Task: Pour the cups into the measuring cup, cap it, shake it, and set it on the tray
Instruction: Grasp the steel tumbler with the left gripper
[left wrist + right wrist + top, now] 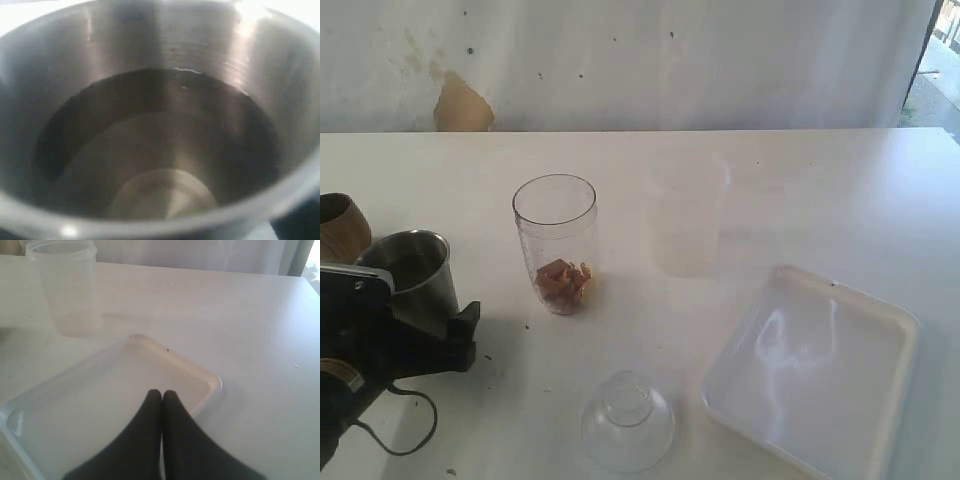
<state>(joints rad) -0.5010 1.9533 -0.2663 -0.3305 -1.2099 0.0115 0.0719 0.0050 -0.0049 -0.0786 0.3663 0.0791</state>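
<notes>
My left gripper will next pick up the steel tumbler by its side (pixel 434 299). The tumbler's rim then stays free to pour into the measuring cup.
The steel tumbler (pixel 415 270) stands at the table's left, and its inside (pixel 160 125) fills the left wrist view, with clear liquid in it. My left gripper (pixel 445 325) is right at the tumbler's near side with its jaws wide; the fingers are hidden, so contact is unclear. The wooden cup (pixel 340 225) stands just behind. The measuring cup (pixel 556 245) stands upright in the middle with brown pieces in its bottom. The frosted cup (pixel 685 215) (pixel 65 287) stands to its right. My right gripper (pixel 161 392) is shut and empty above the tray (pixel 200 372) (pixel 880 320).
A clear dome lid (pixel 627 420) lies near the front edge, between the measuring cup and the tray. A black cable (pixel 410 430) hangs in a loop from the left arm. A white curtain hangs behind the table.
</notes>
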